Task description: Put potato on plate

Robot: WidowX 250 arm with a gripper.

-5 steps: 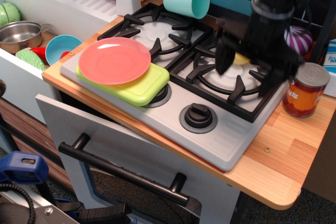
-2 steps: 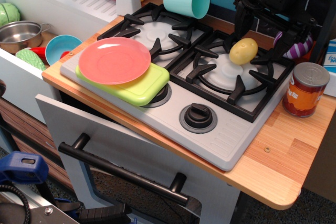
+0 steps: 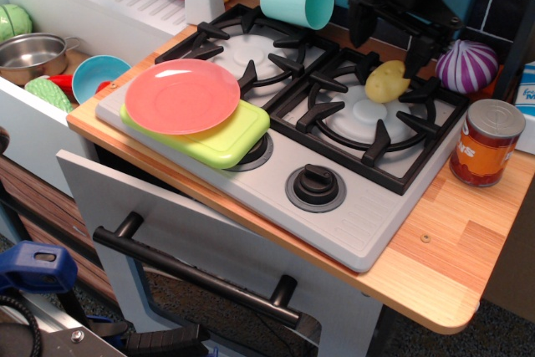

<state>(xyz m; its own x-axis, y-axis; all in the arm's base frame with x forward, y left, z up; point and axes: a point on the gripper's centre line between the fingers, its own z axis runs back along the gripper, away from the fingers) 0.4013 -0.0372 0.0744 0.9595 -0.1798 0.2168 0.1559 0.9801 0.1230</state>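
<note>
I should grab the potato [image 3: 386,80] by its rounded sides with my gripper next. Then I can put it on the salmon-pink plate [image 3: 182,95].
The pale yellow-tan potato [image 3: 386,80] lies on the right burner grate of the toy stove. The salmon-pink plate [image 3: 182,95] rests on a lime-green tray [image 3: 226,140] at the stove's left front. My black gripper [image 3: 387,41] hangs open just above and behind the potato, its two fingers spread wide and holding nothing. One fingertip [image 3: 415,63] stands close to the potato's upper right, overlapping its edge.
A purple-and-white striped onion [image 3: 466,65] and an orange-labelled can [image 3: 486,143] stand at the right. A teal cup [image 3: 297,3] lies behind the left burner. A blue bowl [image 3: 99,78] and a steel pot [image 3: 33,53] sit in the sink at left.
My gripper has risen off the right burner and drifted back and to the left, uncovering the potato and the onion. The potato and the plate have not moved.
</note>
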